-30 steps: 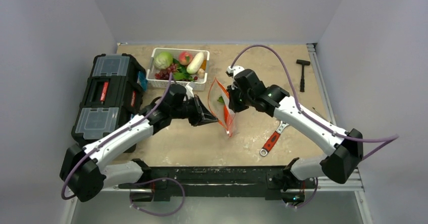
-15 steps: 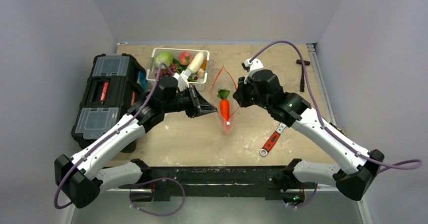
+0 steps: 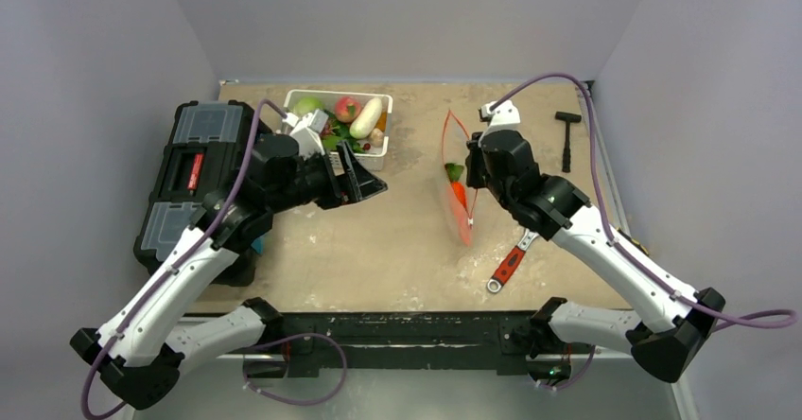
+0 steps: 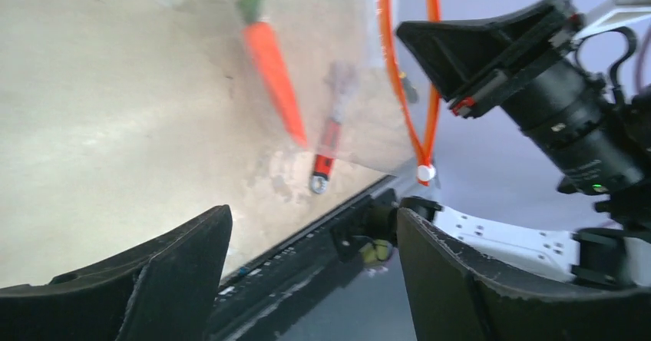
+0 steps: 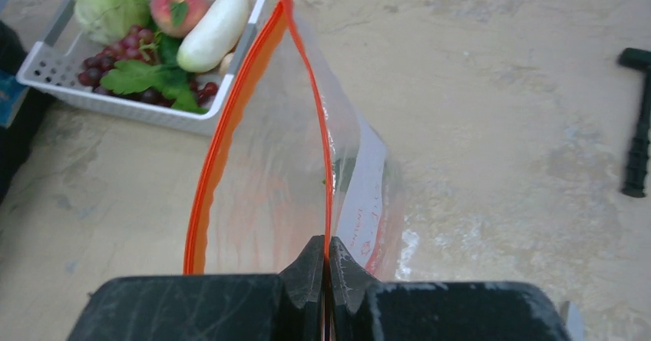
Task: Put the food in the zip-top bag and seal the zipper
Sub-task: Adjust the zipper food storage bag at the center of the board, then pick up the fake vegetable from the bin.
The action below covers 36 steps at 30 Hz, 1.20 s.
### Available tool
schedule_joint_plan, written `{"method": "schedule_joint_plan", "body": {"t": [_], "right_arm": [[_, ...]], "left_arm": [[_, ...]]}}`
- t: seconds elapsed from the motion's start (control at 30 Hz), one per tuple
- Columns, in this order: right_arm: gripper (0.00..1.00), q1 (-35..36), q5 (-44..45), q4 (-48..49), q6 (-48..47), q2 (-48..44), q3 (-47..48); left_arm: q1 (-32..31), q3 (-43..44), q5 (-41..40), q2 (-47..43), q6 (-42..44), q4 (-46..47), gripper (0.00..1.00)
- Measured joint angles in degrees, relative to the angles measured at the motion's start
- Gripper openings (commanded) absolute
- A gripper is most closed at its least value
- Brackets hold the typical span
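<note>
Next, the left gripper grabs the white radish across its leafy end, leaving its length free, to place it in the zip-top bag.
The zip-top bag [image 3: 456, 214] hangs from my right gripper [image 3: 469, 163], which is shut on one side of its orange-red zipper [image 5: 230, 118]. The bag's mouth gapes in the right wrist view, pinched at my right gripper [image 5: 326, 255]. An orange carrot [image 3: 460, 198] lies inside the bag; the left wrist view shows that carrot [image 4: 272, 68] through the plastic. My left gripper [image 3: 367, 182] is open and empty, apart from the bag, just in front of the basket. More food stays in the white basket [image 5: 46, 68]: a peach [image 5: 176, 7], a white radish [image 5: 215, 30], grapes [image 5: 115, 68] and green leaves [image 5: 146, 76].
A black toolbox [image 3: 203, 169] stands at the left edge beside my left arm. A red-handled wrench [image 3: 508, 264] lies right of the bag near the front. A black hammer [image 3: 566, 136] lies at the far right.
My left gripper let go of the bag's mouth, opened and drew back left toward the basket. My right gripper carried the bag with the carrot to the right.
</note>
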Motion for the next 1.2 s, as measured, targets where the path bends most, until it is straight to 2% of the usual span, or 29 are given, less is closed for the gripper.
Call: {"method": "schedule_joint_plan", "body": {"t": [0.17, 0.33, 0.53, 0.63, 0.77, 0.93, 1.1, 1.2], "right_arm": [[0.0, -0.2, 5.5, -0.4, -1.9, 0.0, 0.7], [0.0, -0.3, 4.5, 3.4, -3.3, 0.5, -0.5], [0.0, -0.3, -2.9, 13.9, -2.8, 7.6, -7.9], [0.0, -0.3, -6.2, 16.7, -2.4, 11.8, -10.5], [0.0, -0.3, -10.2, 20.2, -1.9, 12.1, -12.6], [0.0, -0.3, -11.6, 23.5, -1.8, 11.9, -12.8], [0.0, -0.3, -11.9, 24.4, -1.8, 11.9, -12.8], [0.0, -0.3, -11.9, 24.4, -1.8, 11.8, -12.8]], "left_arm": [[0.4, 3.0, -8.2, -0.2, 6.5, -6.8, 0.81], [3.6, 3.1, -12.4, 3.5, 10.4, -9.0, 0.8], [10.4, 3.1, -11.5, 13.1, 12.4, -4.4, 0.8], [11.9, 3.1, -11.6, 17.5, 14.4, -0.5, 0.79], [13.2, 4.7, -11.8, 24.3, 17.8, 3.5, 0.78], [14.6, 14.3, -11.8, 35.9, 24.2, 4.3, 0.77], [15.0, 28.9, -13.4, 48.8, 33.9, 3.3, 0.76], [15.1, 32.5, -15.4, 53.5, 38.9, 4.2, 0.76]]}}
